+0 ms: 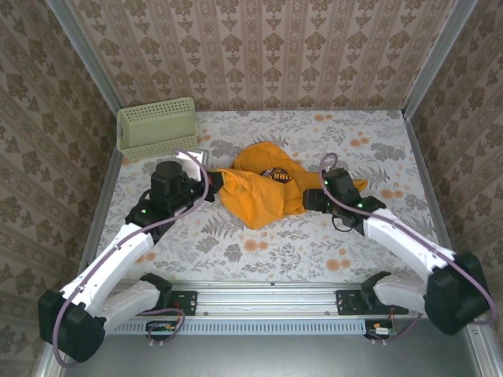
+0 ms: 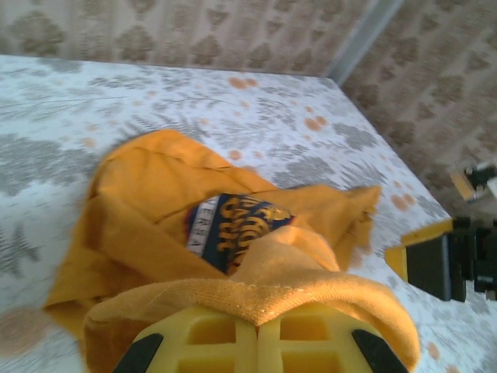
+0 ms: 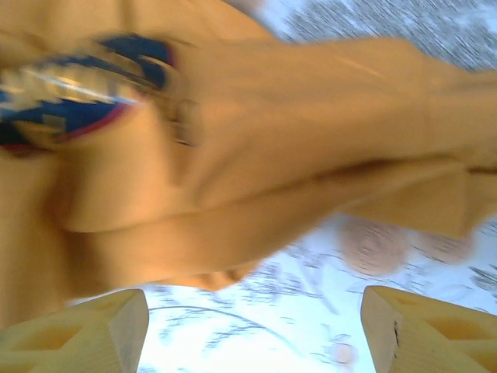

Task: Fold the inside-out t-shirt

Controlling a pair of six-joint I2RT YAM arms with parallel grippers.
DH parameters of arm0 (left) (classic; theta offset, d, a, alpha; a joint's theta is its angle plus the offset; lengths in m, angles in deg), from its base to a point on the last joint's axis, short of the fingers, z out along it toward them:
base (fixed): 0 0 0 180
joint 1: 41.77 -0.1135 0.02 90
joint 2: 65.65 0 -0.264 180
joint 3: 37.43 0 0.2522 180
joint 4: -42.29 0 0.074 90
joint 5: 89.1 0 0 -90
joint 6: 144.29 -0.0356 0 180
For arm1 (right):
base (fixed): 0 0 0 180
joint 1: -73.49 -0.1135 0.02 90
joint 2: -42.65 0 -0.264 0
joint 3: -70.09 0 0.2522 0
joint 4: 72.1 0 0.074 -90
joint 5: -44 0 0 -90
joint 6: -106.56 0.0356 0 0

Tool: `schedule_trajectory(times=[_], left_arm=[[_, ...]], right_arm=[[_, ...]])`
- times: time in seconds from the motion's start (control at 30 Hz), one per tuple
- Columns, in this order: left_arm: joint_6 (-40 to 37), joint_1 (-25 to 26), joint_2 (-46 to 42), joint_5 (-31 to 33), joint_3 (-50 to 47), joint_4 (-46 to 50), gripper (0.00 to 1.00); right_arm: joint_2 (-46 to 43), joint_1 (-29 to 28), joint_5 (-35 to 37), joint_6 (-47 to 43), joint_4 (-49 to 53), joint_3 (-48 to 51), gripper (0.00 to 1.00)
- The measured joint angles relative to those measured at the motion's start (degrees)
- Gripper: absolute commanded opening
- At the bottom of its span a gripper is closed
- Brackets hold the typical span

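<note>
The t-shirt needs to be stretched out for folding, so my right gripper should next grab the t-shirt's near edge (image 1: 297, 210) (image 3: 220, 273), opposite the hem fold of my left gripper.
The inside-out t-shirt (image 1: 263, 192) lies crumpled in an orange-yellow heap at mid-table, with a patch of dark blue and white print (image 1: 277, 174) showing on top. My left gripper (image 1: 214, 188) is at the shirt's left edge. Its yellow jaws (image 2: 260, 315) are shut on a fold of the hem, and the shirt (image 2: 155, 202) with its print (image 2: 237, 225) lies beyond. My right gripper (image 1: 318, 198) sits at the shirt's right side. It (image 3: 256, 334) stands open over bare tablecloth with nothing between its fingers, and the shirt (image 3: 272, 140) lies just ahead.
A pale green mesh basket (image 1: 157, 126) stands at the back left corner. The floral tablecloth (image 1: 377, 149) is walled in by patterned panels at the left, back and right. The right arm's gripper (image 2: 446, 264) appears at the right edge of the left wrist view.
</note>
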Motion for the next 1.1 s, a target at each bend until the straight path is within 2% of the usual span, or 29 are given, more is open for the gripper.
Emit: schedule_trajectory(times=[0.17, 0.23, 0.33, 0.4, 0.47, 0.5, 0.63, 0.8, 0.93, 1.1], left_arm=[[1.8, -4.0, -0.1, 2.4, 0.0, 3.5, 0.00], [2.4, -5.3, -0.4, 3.4, 0.0, 4.5, 0.00], [2.7, -7.0, -1.5, 4.7, 0.0, 6.5, 0.00], [2.8, -8.5, -2.3, 5.6, 0.0, 7.9, 0.00], [2.8, -10.5, -3.1, 6.3, 0.1, 9.6, 0.00], [2.9, -11.8, -3.5, 6.7, 0.2, 10.5, 0.00], [3.7, -17.7, -4.9, 7.5, 1.6, 14.1, 0.00], [6.1, -25.0, -7.6, 7.2, 3.5, 16.0, 0.00], [8.7, -26.6, -9.5, 7.3, 3.5, 16.4, 0.00], [10.8, -26.7, -6.4, 5.0, 3.3, 16.0, 0.00]], right_arm=[[11.7, 0.5, 3.5, -0.3, 3.1, -4.3, 0.74], [15.8, 1.0, 3.8, -0.2, 3.2, -6.1, 0.68], [20.7, 1.9, 3.9, -0.3, 3.0, -8.5, 0.45], [22.3, 2.3, 4.2, -0.7, 3.2, -9.6, 0.19], [22.2, 2.6, 5.4, -1.2, 3.7, -10.5, 0.04], [21.5, 2.8, 6.4, -1.2, 3.8, -10.8, 0.00], [12.5, 4.4, 11.3, -2.8, 7.9, -10.9, 0.00], [-7.6, 7.8, 17.9, -2.3, 16.4, -14.0, 0.00], [-17.6, 8.6, 22.4, 0.7, 24.1, -18.0, 0.00], [-22.6, 8.6, 21.2, 2.0, 28.7, -17.8, 0.00]])
